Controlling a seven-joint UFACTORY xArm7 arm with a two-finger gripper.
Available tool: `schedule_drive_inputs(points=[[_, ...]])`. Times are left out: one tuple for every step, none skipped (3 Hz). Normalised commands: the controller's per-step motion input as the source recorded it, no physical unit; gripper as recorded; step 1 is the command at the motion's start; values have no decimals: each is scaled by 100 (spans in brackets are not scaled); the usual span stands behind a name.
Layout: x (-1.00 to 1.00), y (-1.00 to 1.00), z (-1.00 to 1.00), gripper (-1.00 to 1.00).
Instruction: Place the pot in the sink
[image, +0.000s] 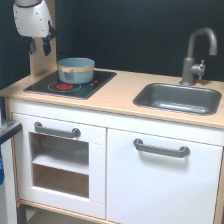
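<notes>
I next need to grab the pot with my gripper by its rim (61, 65) to place the pot in the sink (178, 97).
The blue-grey pot (76, 70) with a tan band at its rim stands on the black stovetop (70, 83), on the exterior view's left. My gripper (39, 46) hangs above and to the left of the pot, well apart from it. Its two dark fingers point down with a gap and nothing between them, so it is open. The dark grey sink (178, 97) is set in the light wood countertop (117, 92) on the exterior view's right and holds nothing.
A grey tap (196, 52) rises behind the sink. A wooden panel (42, 61) stands behind the stovetop's left end, close to my gripper. Below the countertop are white cabinet doors with grey handles (161, 148).
</notes>
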Motion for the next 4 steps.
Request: schedule_drive_inputs(points=[[23, 29, -9, 100], [32, 35, -9, 100], [44, 43, -9, 100], [44, 51, -21, 100]])
